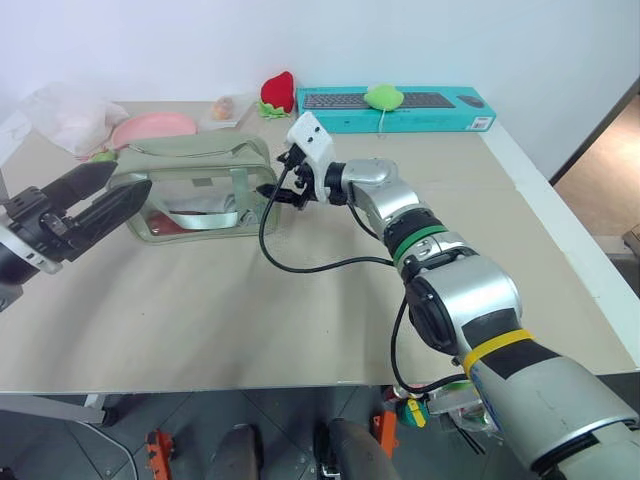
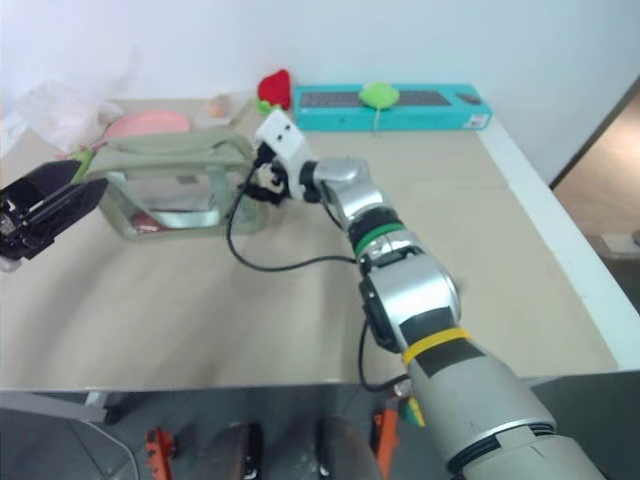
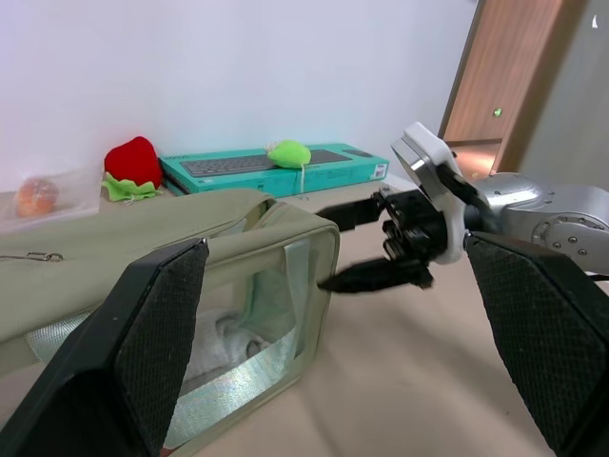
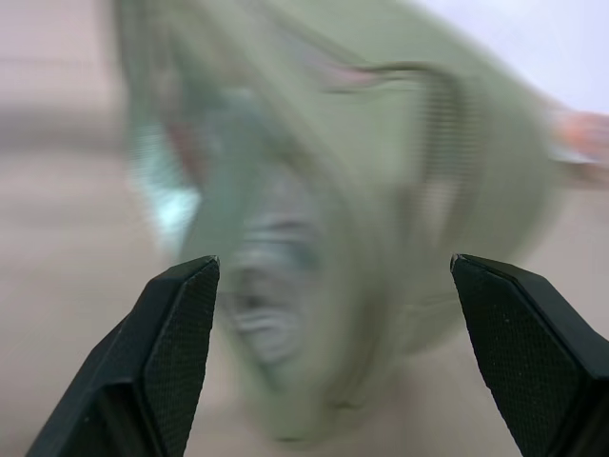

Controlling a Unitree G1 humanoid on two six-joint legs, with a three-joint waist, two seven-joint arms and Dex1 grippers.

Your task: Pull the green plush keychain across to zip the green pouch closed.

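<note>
The green pouch [image 1: 195, 185] has to be in place for zipping, so my right gripper next needs to grip its piped top corner [image 1: 258, 160].
The green pouch [image 1: 195, 185] lies on the table with its clear window facing me and its handle strap hanging down across the window. A small lime-green bit at the pouch's left end looks like the green plush keychain [image 1: 102, 155], mostly hidden. My right gripper [image 1: 272, 172] is at the pouch's right end, open, with one finger above the top corner and one beside the end wall. Whether the fingers touch the fabric I cannot tell. My left gripper [image 1: 130, 175] hangs open at the pouch's left end, holding nothing.
A teal keyboard box [image 1: 395, 110] with a lime plush [image 1: 383, 96] stands at the back. Left of it are a red strawberry plush [image 1: 278, 92], a pink plate [image 1: 152, 126] and a plastic bag [image 1: 65, 115]. A black cable [image 1: 300, 265] loops over the table.
</note>
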